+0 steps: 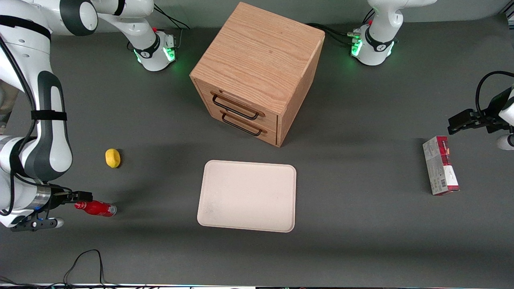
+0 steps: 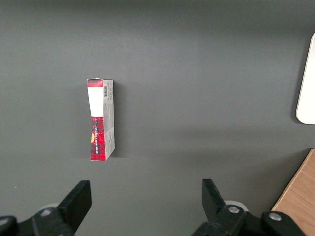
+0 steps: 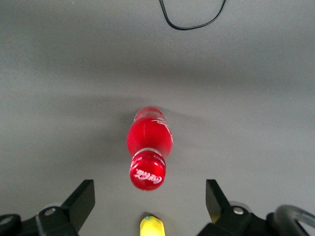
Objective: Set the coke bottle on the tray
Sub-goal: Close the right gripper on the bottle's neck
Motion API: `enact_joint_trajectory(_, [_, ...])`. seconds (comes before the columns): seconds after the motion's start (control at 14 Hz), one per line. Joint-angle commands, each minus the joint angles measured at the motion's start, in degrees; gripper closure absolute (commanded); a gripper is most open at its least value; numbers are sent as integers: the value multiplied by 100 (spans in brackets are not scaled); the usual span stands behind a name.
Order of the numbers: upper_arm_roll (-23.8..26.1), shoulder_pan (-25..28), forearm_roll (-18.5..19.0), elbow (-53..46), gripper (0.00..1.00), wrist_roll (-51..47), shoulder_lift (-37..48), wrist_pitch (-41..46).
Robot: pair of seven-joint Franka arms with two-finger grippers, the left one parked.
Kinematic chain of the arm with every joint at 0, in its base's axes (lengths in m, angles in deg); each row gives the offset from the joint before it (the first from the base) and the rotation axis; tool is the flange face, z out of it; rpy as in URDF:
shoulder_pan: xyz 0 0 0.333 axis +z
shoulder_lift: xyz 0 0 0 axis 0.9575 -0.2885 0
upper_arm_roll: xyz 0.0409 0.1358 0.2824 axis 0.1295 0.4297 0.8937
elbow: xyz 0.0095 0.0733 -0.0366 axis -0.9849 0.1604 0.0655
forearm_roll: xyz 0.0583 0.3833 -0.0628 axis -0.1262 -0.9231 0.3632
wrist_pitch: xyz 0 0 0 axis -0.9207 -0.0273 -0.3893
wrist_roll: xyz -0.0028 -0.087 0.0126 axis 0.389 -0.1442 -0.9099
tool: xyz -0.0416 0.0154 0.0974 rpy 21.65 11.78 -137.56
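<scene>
The coke bottle should next be held by its capped neck end in my right gripper, so that it can place the coke bottle on the tray.
The coke bottle is small and red and stands on the grey table toward the working arm's end, well apart from the tray. In the right wrist view I look down on its red cap and body. My right gripper hangs over it, open and empty. The black fingers stand wide on either side, and the cap sits midway between them. The cream-white tray lies flat near the table's middle, in front of the cabinet, with nothing on it.
A yellow lemon-like lump lies close by, farther from the front camera than the bottle; it also shows in the right wrist view. A wooden two-drawer cabinet stands mid-table. A red-and-grey carton lies toward the parked arm's end. A black cable lies near the front edge.
</scene>
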Motion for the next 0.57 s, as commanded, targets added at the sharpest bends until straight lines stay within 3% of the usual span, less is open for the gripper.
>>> enact_joint_trajectory(0.0, [-3,10,-74,46,0,139,-44,-228])
enact_joint_trajectory(0.36, [6,18,-74,29,2,95,-106,-246])
enact_joint_trajectory(0.43, [24,45,-74,37,70,-1,-106,-299])
enact_joint_trajectory(0.5, [24,88,-74,46,100,-185,-106,-351])
